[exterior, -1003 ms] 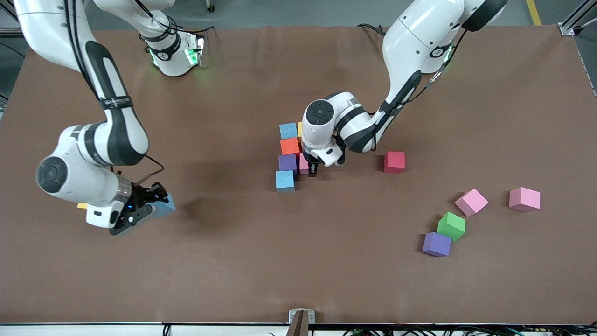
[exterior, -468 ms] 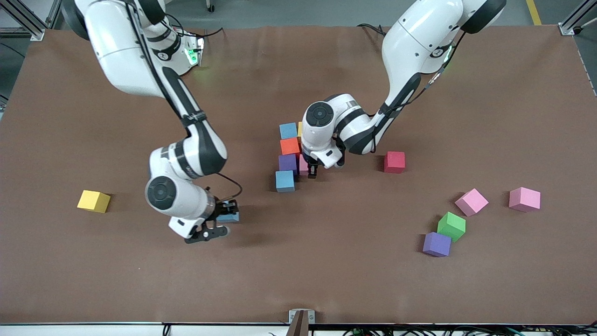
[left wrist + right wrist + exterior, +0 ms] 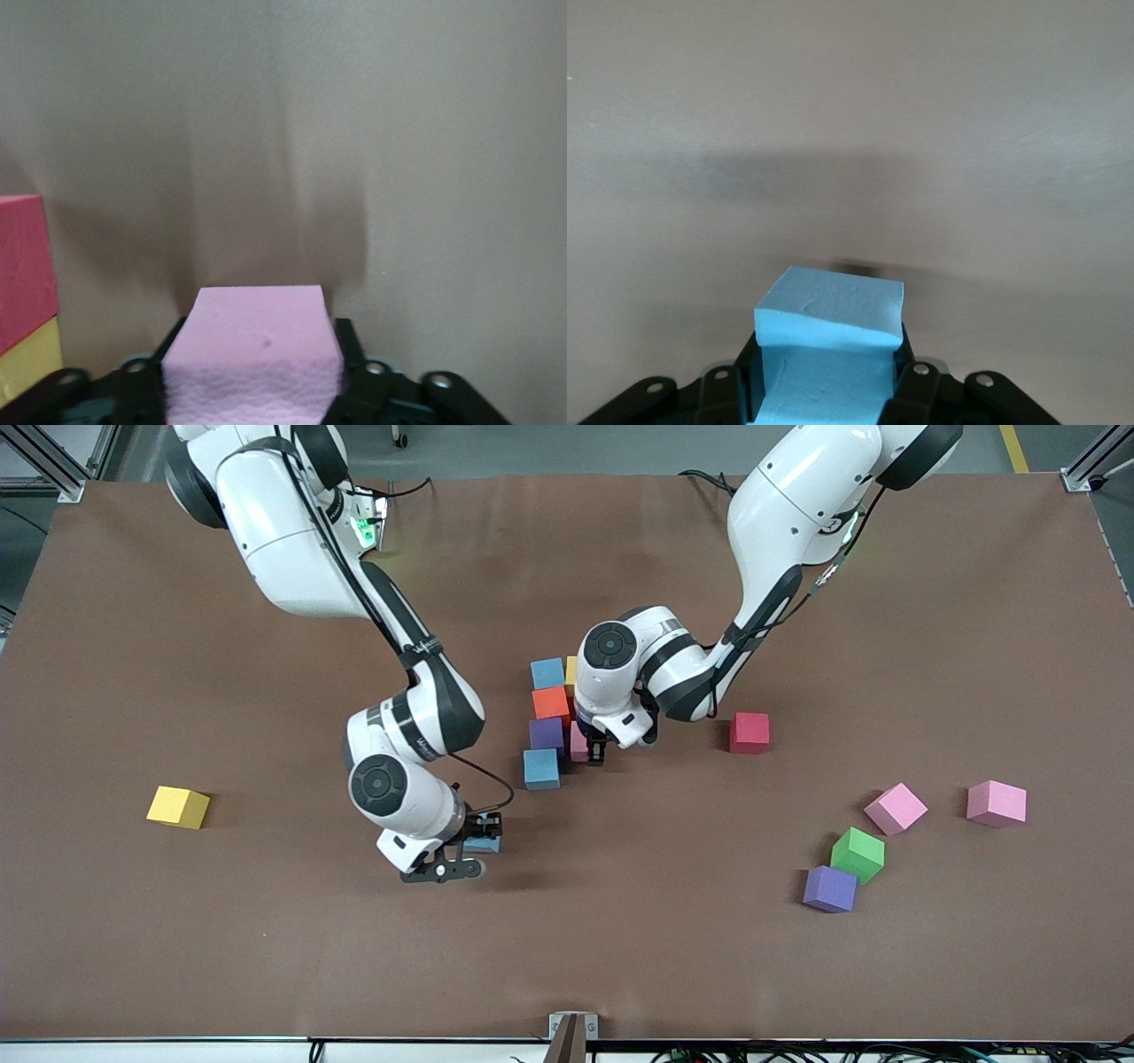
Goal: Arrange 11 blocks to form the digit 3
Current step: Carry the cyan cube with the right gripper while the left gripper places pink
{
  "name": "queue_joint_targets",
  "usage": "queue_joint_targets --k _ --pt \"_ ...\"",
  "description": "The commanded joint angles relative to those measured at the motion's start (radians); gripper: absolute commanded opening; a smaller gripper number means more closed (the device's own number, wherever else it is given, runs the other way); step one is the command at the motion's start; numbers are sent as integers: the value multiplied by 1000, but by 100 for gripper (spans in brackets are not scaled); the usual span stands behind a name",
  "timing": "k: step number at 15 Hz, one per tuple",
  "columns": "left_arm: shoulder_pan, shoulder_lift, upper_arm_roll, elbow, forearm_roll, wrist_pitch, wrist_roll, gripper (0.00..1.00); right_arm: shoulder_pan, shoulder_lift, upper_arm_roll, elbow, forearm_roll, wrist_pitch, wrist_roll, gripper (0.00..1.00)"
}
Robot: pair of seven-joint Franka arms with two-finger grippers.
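The blue block is short of the spot at the column's end, so my right gripper now stays closed on the block. It should move about 12 cm across, toward the column's end, and about 3 cm down before it lets go.
A column of blocks stands mid-table: blue (image 3: 547, 673), orange (image 3: 551, 702), purple (image 3: 547, 734), blue (image 3: 540, 769). A yellow block (image 3: 571, 669) sits beside the top blue one. My left gripper (image 3: 595, 751) is shut on a pink block (image 3: 578, 741) and holds it low beside the purple block. The pink block shows at the bottom middle of the left wrist view (image 3: 252, 354). My right gripper (image 3: 474, 849) is shut on a blue block (image 3: 484, 843) over bare table, near the column's near end. The blue block shows in the right wrist view (image 3: 833, 345).
Loose blocks lie toward the left arm's end: red (image 3: 749, 732), two pink (image 3: 896, 808) (image 3: 996, 803), green (image 3: 858, 855), purple (image 3: 830, 889). A yellow block (image 3: 178, 807) lies toward the right arm's end. The left wrist view shows a red block (image 3: 22, 266) beside a yellow one (image 3: 27, 359).
My right arm has carried the blue block from the right arm's end of the table toward the column, uncovering the loose yellow block. My left gripper has barely moved.
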Motion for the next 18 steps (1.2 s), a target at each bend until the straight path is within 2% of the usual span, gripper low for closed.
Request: queue_joint_targets --k 1,4,8,11,14,18 --pt "4 -4 1 13 31 -7 25 100 43 57 -12 74 12 7 88 27" --pt "6 -42 -8 14 34 -22 47 100 67 75 -11 75 13 32 138 27" --pt "21 -131 -15 14 16 -111 79 100 102 97 -12 75 13 52 173 27" --pt "117 -198 -100 14 -5 -222 209 100 110 97 -8 74 15 44 181 28" --pt "263 -258 -193 14 -51 -301 355 99 123 97 -8 63 13 39 167 28" --pt "430 -287 -253 16 -56 -427 590 99 136 97 -8 60 13 36 167 30"
